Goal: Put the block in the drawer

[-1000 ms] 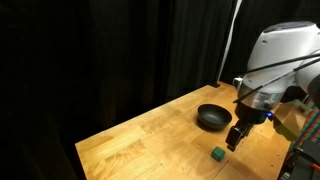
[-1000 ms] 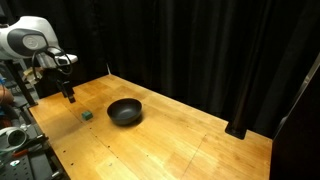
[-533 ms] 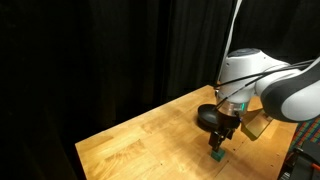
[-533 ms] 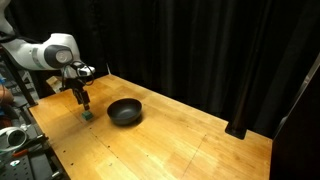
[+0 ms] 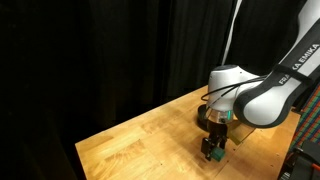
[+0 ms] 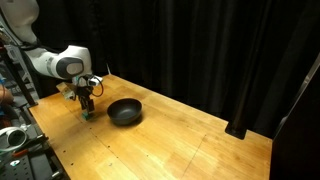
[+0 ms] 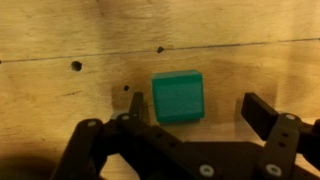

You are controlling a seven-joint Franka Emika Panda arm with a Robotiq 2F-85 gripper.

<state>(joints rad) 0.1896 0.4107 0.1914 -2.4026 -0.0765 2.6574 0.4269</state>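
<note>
My gripper closes on the block [image 7: 178,96] now, since the block lies between my low, open fingers, nearer the left one in the wrist view.
The block [image 7: 178,96] is a small green cube lying on the wooden table. In the wrist view it sits between my gripper's [image 7: 197,112] two black fingers, close to the left finger, with a gap to the right finger. The gripper is open and low over the table. In both exterior views the gripper [image 5: 213,150] [image 6: 86,108] stands right over the block [image 5: 212,157] [image 6: 87,113], which shows only as a green speck at the fingertips. No drawer is in view.
A black bowl [image 6: 125,110] [image 5: 205,116] sits on the table next to the gripper. The wooden table [image 6: 180,140] has small holes in its top. Black curtains hang behind it. Equipment stands at the table's edge [image 6: 15,140].
The arm has moved from the left in exterior view 2 to over the block and come down. The open fingers now sit on either side of the block.
</note>
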